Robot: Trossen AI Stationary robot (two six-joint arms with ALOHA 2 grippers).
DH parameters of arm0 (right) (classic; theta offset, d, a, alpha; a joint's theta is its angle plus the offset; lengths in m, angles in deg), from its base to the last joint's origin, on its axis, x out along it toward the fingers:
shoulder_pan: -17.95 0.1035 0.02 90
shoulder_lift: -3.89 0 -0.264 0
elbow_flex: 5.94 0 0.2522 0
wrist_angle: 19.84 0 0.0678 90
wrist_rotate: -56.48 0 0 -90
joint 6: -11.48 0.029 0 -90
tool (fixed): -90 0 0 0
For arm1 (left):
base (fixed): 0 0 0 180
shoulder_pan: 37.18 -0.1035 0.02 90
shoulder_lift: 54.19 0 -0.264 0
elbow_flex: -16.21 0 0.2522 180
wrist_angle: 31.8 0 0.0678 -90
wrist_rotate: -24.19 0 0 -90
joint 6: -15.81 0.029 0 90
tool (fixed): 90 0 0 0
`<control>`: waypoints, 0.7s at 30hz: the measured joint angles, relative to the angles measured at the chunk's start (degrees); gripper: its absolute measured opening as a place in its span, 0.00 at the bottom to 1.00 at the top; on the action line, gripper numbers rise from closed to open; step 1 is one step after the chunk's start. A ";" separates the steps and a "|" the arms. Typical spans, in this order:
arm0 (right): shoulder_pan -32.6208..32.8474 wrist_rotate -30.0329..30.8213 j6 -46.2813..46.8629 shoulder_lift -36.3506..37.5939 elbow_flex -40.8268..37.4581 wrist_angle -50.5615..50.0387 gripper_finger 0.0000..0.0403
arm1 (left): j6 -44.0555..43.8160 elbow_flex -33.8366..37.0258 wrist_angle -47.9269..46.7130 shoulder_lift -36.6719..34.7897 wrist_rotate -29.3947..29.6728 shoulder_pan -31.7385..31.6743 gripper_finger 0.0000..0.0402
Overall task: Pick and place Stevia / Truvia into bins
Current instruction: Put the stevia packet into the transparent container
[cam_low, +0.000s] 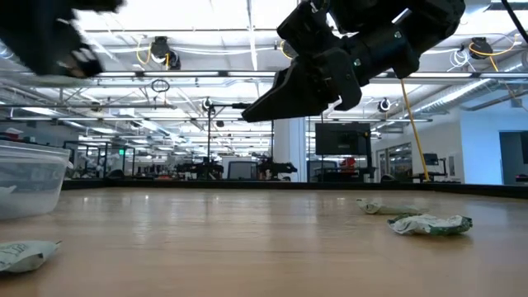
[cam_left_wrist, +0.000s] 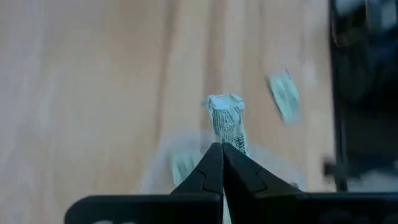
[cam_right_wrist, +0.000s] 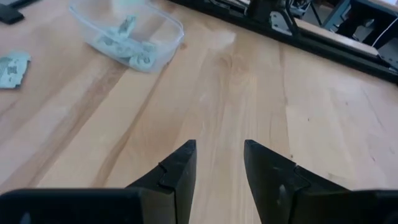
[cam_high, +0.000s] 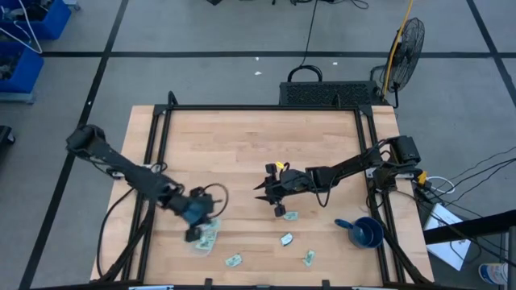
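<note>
The sachet's crumpled end [cam_left_wrist: 225, 104] reaches high past the clear tub's rim, so the sachet comes down into the tub next, before my left gripper releases it.
The clear tub [cam_high: 208, 239] sits near the table's near edge, left of centre, with several pale green sachets inside [cam_right_wrist: 127, 38]. My left gripper [cam_high: 197, 216] hovers over it, shut on one crumpled sachet [cam_left_wrist: 225, 119]. Loose sachets lie flat on the wood to the tub's right [cam_high: 290, 216], [cam_high: 286, 238], [cam_high: 308, 258], and one lies just in front of it [cam_high: 234, 260]. My right gripper [cam_high: 270, 190] hangs open above the table's middle [cam_right_wrist: 219, 163], holding nothing. My left gripper pinches the sachet between its two shut fingers at one end [cam_left_wrist: 229, 142]. The other, crumpled end [cam_left_wrist: 224, 102] sticks out past the fingertips. The sachet is lifted clear, above the blurred tub [cam_left_wrist: 163, 149].
A blue cup [cam_high: 367, 234] stands by the table's right near corner. A black frame rail [cam_high: 363, 153] runs along the table's sides and far edge. The tub shows at the left of the low view [cam_low: 29, 177], with sachets on the wood at right [cam_low: 429, 223].
</note>
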 joint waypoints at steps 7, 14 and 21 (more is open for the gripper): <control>0.00 0.00 0.00 0.00 0.00 -0.45 0.32 | -12.84 0.02 -10.75 -1.21 1.81 8.08 0.01; -0.02 0.00 0.02 0.00 0.00 -0.44 0.32 | -13.58 0.39 -9.72 4.63 2.70 8.43 0.01; -0.02 0.00 0.02 0.00 0.00 -0.44 0.32 | -10.43 0.44 -7.28 10.26 2.76 5.76 0.01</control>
